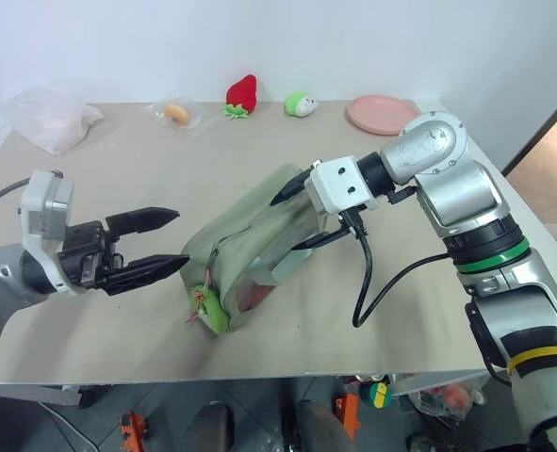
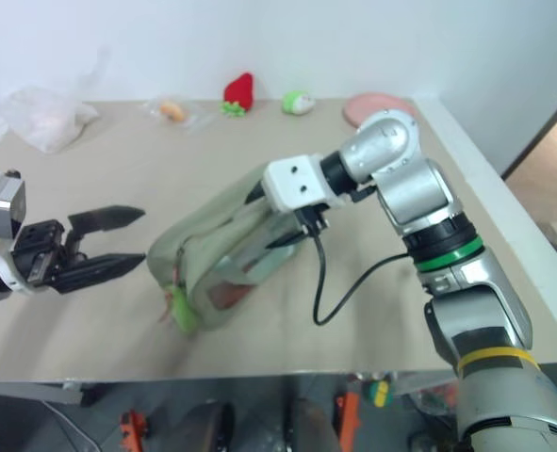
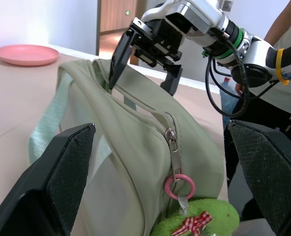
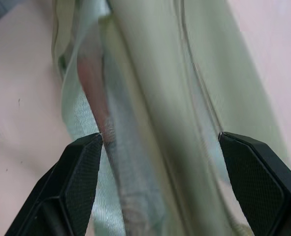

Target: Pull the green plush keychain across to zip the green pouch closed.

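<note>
The pouch (image 1: 250, 240) needs to be made ready for zipping closed. My right gripper should grab it next by its end opposite the plush keychain.
The green pouch (image 1: 250, 240) lies slantwise in the middle of the table, its zipper running along the top. The green plush keychain (image 1: 208, 308) hangs by a pink ring (image 3: 178, 186) from the zipper pull at the pouch's near end, close to the front edge. My left gripper (image 1: 179, 237) is open, level, and pointing at that near end from the left, a short gap away. At the pouch's far end, my right gripper (image 1: 283, 224) is open and angled down, one finger at the zipper opening and the other outside the front side. Nothing is gripped.
Along the back of the table (image 1: 118, 179) sit a red strawberry plush (image 1: 243, 94), a round green-and-white plush (image 1: 301, 104), a pink plate (image 1: 382, 114), a small wrapped item (image 1: 176, 113) and a crumpled plastic bag (image 1: 50, 120). A black cable (image 1: 363, 282) loops from my right wrist.
</note>
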`<state>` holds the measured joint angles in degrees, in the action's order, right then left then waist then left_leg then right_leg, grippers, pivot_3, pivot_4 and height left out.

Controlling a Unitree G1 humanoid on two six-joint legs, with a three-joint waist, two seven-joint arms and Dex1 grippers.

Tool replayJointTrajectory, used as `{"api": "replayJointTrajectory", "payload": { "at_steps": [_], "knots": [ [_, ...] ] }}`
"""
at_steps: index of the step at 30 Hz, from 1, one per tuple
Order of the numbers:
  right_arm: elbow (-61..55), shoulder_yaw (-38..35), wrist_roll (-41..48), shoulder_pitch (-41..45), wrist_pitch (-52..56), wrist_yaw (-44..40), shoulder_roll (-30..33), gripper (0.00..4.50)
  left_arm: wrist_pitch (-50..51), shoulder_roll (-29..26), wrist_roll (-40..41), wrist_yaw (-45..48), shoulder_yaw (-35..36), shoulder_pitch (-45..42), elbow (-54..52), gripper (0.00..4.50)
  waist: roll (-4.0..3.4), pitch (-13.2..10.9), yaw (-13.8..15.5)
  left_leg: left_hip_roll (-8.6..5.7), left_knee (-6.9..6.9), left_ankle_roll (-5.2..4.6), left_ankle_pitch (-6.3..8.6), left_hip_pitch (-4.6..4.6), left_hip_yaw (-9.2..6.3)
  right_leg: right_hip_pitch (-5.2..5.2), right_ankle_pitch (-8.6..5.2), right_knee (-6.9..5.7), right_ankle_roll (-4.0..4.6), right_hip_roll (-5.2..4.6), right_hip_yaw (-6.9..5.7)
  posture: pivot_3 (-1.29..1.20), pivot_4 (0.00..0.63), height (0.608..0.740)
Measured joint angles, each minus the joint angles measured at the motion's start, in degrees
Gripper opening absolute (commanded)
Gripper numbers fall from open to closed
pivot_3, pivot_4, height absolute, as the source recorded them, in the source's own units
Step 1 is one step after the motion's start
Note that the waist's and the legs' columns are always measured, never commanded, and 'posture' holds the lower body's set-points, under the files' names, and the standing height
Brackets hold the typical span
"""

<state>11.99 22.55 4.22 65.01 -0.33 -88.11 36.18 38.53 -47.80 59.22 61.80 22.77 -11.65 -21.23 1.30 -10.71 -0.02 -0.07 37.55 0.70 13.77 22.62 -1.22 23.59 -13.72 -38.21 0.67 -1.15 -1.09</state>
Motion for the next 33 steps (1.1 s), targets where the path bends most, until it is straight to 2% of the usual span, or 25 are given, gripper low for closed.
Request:
{"api": "replayJointTrajectory", "payload": {
  "at_steps": [19, 33],
  "knots": [
    [4.4, -0.6, -1.3, -0.2, 1.1, 2.0, 2.0, 3.78, -0.7, 0.4, -0.5, 0.8, -0.7, -1.8, 2.2, 4.50, 0.00, 0.0, 0.0, -0.01, 0.00, 0.00, 0.00, 0.00, 0.02, -0.01, 0.00, 0.00, 0.00, 0.00, 0.01, 0.00, 0.150, 0.740],
    [13.1, -1.2, -3.5, 1.2, -2.2, 6.0, 1.2, 3.78, 0.6, 1.6, 2.4, 0.1, -0.8, -4.6, 2.3, 4.50, 0.00, 0.0, 0.0, -0.01, 0.00, 0.01, -0.01, 0.00, 0.02, -0.01, 0.01, 0.00, 0.01, 0.00, 0.01, 0.00, 0.150, 0.740]
  ]
}}
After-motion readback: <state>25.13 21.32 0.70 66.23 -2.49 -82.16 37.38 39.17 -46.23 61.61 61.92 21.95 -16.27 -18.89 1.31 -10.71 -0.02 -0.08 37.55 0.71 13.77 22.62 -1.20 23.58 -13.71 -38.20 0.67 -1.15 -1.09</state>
